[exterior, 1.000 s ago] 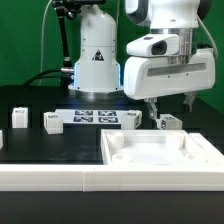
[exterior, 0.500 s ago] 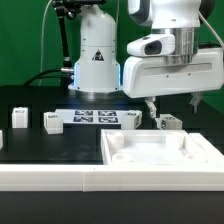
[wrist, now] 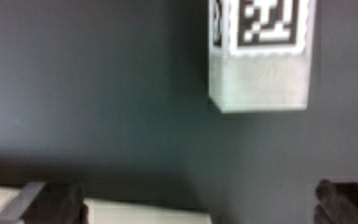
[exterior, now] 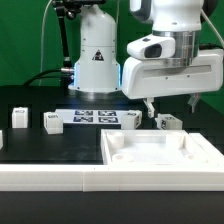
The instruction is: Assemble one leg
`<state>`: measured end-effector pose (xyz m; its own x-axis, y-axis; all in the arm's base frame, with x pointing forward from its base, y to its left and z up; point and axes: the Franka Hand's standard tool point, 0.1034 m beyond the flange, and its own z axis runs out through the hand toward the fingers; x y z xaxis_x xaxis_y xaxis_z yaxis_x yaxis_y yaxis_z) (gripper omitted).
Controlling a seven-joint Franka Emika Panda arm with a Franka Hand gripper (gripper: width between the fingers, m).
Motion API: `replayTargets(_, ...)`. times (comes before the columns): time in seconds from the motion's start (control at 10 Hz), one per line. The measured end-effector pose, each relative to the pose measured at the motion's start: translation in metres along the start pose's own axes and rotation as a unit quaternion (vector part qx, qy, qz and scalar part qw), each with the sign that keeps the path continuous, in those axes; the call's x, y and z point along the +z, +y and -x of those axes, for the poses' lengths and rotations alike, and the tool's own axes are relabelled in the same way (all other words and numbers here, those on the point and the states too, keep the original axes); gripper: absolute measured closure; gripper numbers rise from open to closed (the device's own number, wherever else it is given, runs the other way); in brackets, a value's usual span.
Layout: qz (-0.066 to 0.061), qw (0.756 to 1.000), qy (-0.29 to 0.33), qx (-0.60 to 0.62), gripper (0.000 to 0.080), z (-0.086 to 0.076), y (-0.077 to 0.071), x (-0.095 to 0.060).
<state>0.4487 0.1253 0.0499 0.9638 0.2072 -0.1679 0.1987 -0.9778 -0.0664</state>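
My gripper is to assemble the white leg onto the white tray-like piece, so next it needs to grab the leg by its end with the black-and-white tag (exterior: 169,122) (wrist: 265,24).
Several small white legs stand on the black table: one at the far left (exterior: 18,117), one beside it (exterior: 52,122), one right of the marker board (exterior: 130,119) and one under my gripper (exterior: 168,122). My gripper (exterior: 172,107) hangs open and empty above that last leg, apart from it. In the wrist view a white leg (wrist: 265,60) with a black-and-white tag lies on the dark table, ahead of my open gripper (wrist: 201,205). Both dark fingertips (wrist: 51,205) show at the frame's edge with nothing between them.
The large white tray-like piece (exterior: 160,150) lies in front of the legs. The marker board (exterior: 95,116) lies flat at the table's middle, in front of the robot's base (exterior: 95,60). A pale edge (wrist: 7,192) shows beside one fingertip.
My gripper has turned a little, still open above the right-hand leg. The parts on the table have not moved.
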Motion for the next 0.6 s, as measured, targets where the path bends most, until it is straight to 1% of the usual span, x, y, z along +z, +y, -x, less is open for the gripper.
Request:
replayTargets(0.1,-0.001,0.999,-0.036,0.002,0.0151,-0.003,-0.002,-0.005)
replayTargets(0.2,-0.001,0.998,-0.06,0.002,0.0151,-0.005,-0.007,-0.005)
replayTargets(0.3,0.0,0.995,-0.098,0.001,0.0151,0.002,-0.01,-0.001)
replayTargets(0.5,-0.001,0.987,-0.163,0.001,0.0151,0.004,-0.016,0.01)
replayTargets(0.6,-0.002,0.979,-0.202,0.001,0.0151,0.008,-0.018,0.015)
